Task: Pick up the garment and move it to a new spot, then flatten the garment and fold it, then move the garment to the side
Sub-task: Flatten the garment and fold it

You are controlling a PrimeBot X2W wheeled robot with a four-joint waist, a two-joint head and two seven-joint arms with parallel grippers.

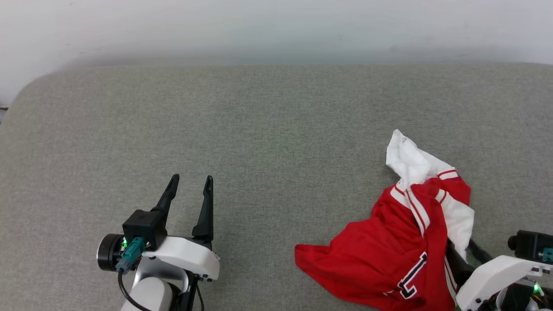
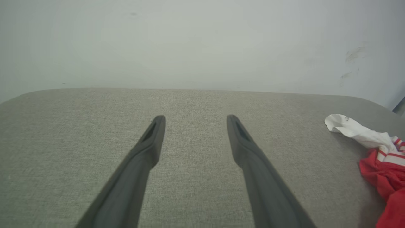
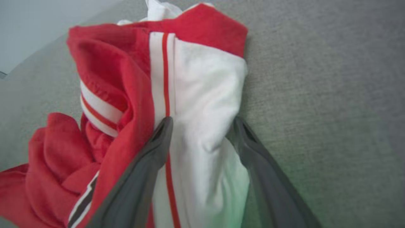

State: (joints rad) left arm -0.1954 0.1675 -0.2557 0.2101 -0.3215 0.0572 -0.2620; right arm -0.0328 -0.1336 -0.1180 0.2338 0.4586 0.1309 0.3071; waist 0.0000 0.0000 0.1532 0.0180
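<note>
The right gripper grabs the garment by the raised fold of its white sleeve next, since the red body [image 1: 386, 264] lies in a slack heap.
The garment [image 1: 389, 246] lies crumpled on the grey cushion at the lower right, red with white sleeve panels, striped trim and a dark letter. Its white sleeve [image 1: 408, 162] points away from me. In the right wrist view my right gripper [image 3: 202, 122] has its fingers spread wide, with a white fold of the garment [image 3: 117, 79] lying between them. In the head view those fingers are partly hidden by the cloth. My left gripper [image 1: 192, 178] stands open and empty at the lower left, well apart from the garment [image 2: 386, 171], and is open in its own wrist view [image 2: 196, 117].
The grey upholstered surface [image 1: 276, 129] spreads wide, with a rounded corner at the far left. A pale wall [image 1: 276, 26] rises right behind its back edge. Bare cushion lies between my left gripper and the garment.
</note>
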